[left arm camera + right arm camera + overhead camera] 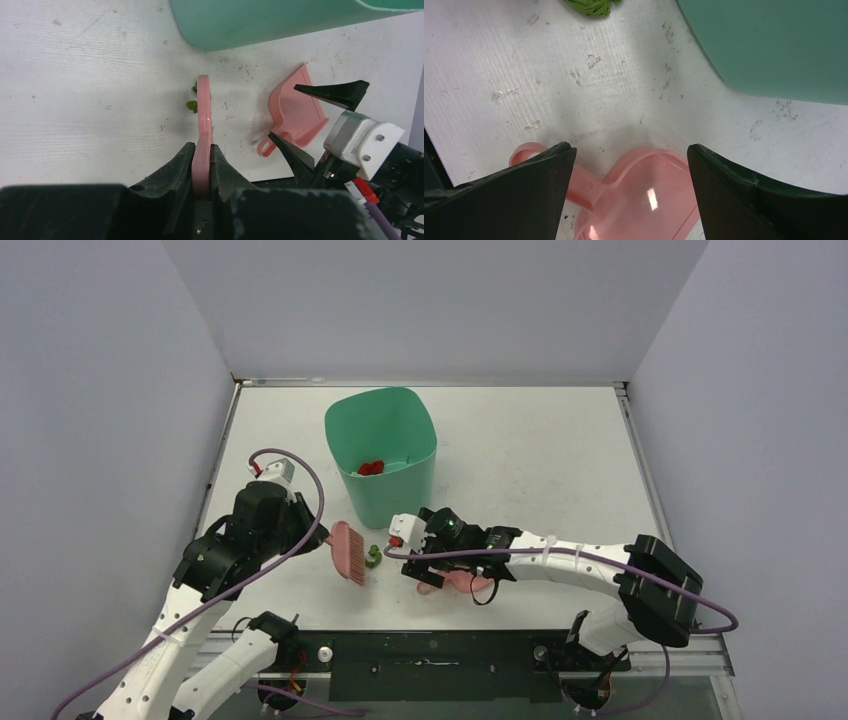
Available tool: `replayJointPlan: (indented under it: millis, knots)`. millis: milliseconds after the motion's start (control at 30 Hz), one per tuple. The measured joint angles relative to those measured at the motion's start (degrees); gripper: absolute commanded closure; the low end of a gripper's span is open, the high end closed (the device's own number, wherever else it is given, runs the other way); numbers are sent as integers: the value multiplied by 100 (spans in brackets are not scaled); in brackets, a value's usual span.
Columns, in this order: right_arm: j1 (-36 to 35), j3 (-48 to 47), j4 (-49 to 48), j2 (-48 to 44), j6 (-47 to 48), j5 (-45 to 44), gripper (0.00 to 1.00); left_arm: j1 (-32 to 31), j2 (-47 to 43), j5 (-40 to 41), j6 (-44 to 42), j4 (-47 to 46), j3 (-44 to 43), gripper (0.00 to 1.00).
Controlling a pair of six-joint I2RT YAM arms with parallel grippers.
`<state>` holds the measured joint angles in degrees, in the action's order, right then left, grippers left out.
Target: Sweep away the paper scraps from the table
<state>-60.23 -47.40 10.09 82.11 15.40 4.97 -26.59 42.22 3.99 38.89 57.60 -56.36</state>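
My right gripper grabs the pink dustpan across its handle (581, 184) next, so its pan stays open to catch the swept paper scraps.
My left gripper (318, 537) (202, 148) is shut on the handle of the pink brush (349, 552) (203, 115), which stands on the white table (540, 460). Olive-green paper scraps (374, 556) (192, 98) (591, 6) lie right against the brush head, on its far side in the left wrist view. My right gripper (420, 565) (312, 122) (630, 150) is open, hovering over the pink dustpan (461, 583) (295, 112) (649, 195), which lies flat on the table below the spread jaws. Red scraps (371, 468) sit inside the green bin.
A tall teal-green bin (381, 455) (280, 20) (774, 45) stands just beyond the brush and dustpan. Grey walls enclose the table on three sides. The table's near metal edge runs right in front of the dustpan.
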Motion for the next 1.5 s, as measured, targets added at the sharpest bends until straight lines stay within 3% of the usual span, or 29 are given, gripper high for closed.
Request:
replayJointPlan:
  millis: [400, 600, 833, 1033, 1300, 1500]
  knots:
    - [-35, 4, 953, 232, 501, -291, 12, 0, -35, 179, -170, 28, -46, 100]
    - [46, 278, 1565, -275, 962, -796, 12, 0, -61, 184, -321, -85, 162, 100]
    - [1071, 586, 1954, -793, 1309, -903, 12, 0, 177, 240, -577, -144, 243, 100]
    - [1384, 592, 2282, -1342, 1552, -555, 12, -2, 356, 205, -758, -221, 247, 100]
    - [1657, 715, 2761, -1565, 1596, -133, 30, -15, 461, 175, -911, -363, 251, 100]
    - [2581, 811, 2970, -1561, 1751, 177, 41, -79, 962, 240, -1290, -363, 76, 100]
